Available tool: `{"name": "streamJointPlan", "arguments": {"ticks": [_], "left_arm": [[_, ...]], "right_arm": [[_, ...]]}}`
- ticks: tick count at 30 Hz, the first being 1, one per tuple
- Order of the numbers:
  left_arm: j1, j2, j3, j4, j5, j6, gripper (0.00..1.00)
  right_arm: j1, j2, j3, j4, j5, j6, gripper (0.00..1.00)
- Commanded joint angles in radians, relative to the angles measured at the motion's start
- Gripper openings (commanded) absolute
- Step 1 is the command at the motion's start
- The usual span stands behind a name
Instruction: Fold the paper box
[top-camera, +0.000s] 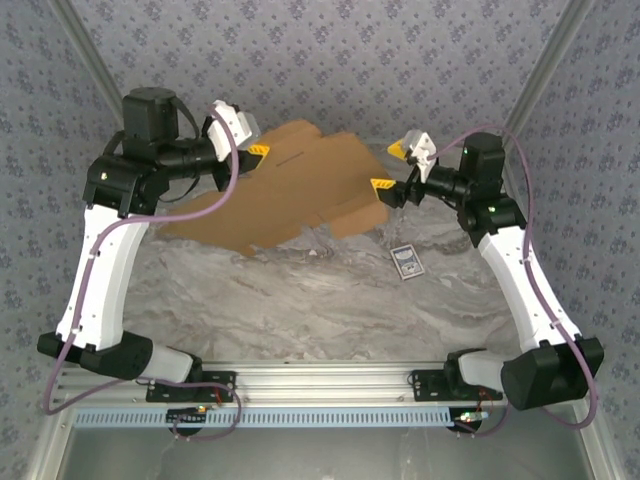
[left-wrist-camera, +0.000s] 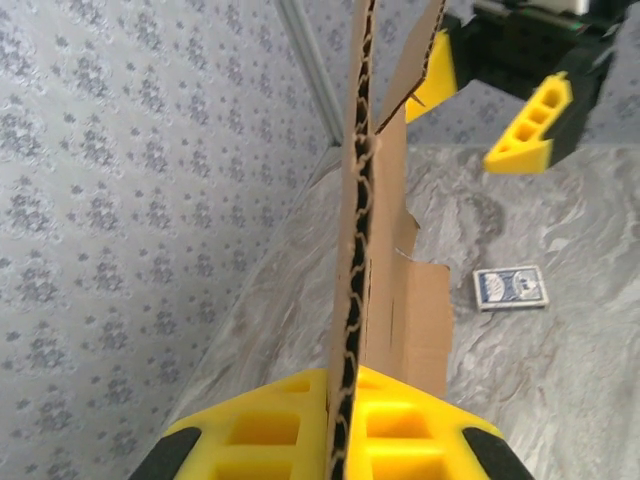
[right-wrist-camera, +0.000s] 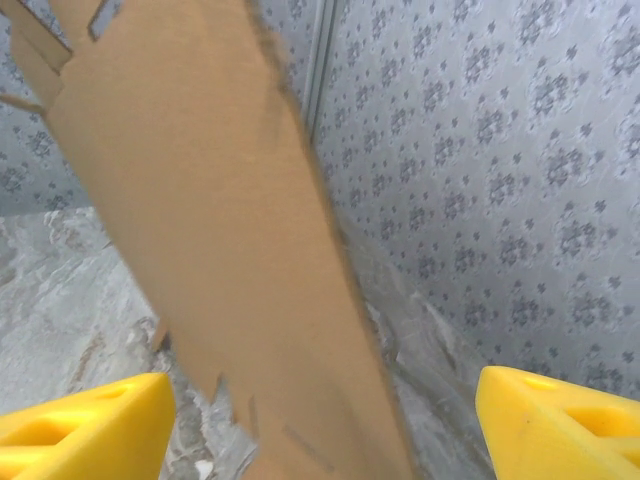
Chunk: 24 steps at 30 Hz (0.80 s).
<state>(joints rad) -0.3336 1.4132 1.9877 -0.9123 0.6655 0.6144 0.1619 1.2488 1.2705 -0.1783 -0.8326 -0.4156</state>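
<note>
My right gripper will pinch the paper box's bare edge (top-camera: 379, 171) (right-wrist-camera: 335, 448) opposite my left gripper, with one finger on each side of the edge. That leaves the flaps free to fold.
The paper box (top-camera: 290, 185) is a flat brown cardboard sheet with flaps, held tilted above the back of the table. My left gripper (top-camera: 258, 155) is shut on its left edge; in the left wrist view both yellow fingers (left-wrist-camera: 270, 430) pinch the corrugated edge of the paper box (left-wrist-camera: 385, 200) at my left gripper (left-wrist-camera: 345, 385). My right gripper (top-camera: 392, 168) stands open at the sheet's right end. In the right wrist view the paper box (right-wrist-camera: 200, 200) passes between the wide-apart fingers (right-wrist-camera: 85, 430) of my right gripper (right-wrist-camera: 320, 430), touching neither.
A small dark blue card with a white border (top-camera: 406, 262) lies on the marble tabletop (top-camera: 300, 300) right of centre, also seen as the card (left-wrist-camera: 511, 288) in the left wrist view. Patterned walls close in the back and sides.
</note>
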Motion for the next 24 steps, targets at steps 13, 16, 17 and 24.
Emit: {"name": "streamJointPlan", "arguments": {"ticks": [13,16,17,24], "left_arm": [[0.064,-0.002,0.025,0.093,0.183,-0.110,0.00],[0.075,0.005,0.023,0.102,0.183,-0.126,0.00],[0.079,0.008,0.023,0.104,0.184,-0.131,0.00],[0.096,0.022,0.010,0.140,0.179,-0.187,0.00]], "right_arm": [[-0.013,0.069,0.072,-0.010,-0.202,-0.050,0.36],[-0.016,0.055,0.050,0.027,-0.193,-0.026,0.29],[-0.018,0.050,0.043,0.037,-0.186,-0.018,0.25],[-0.013,0.037,0.034,0.076,-0.122,0.034,0.08]]}}
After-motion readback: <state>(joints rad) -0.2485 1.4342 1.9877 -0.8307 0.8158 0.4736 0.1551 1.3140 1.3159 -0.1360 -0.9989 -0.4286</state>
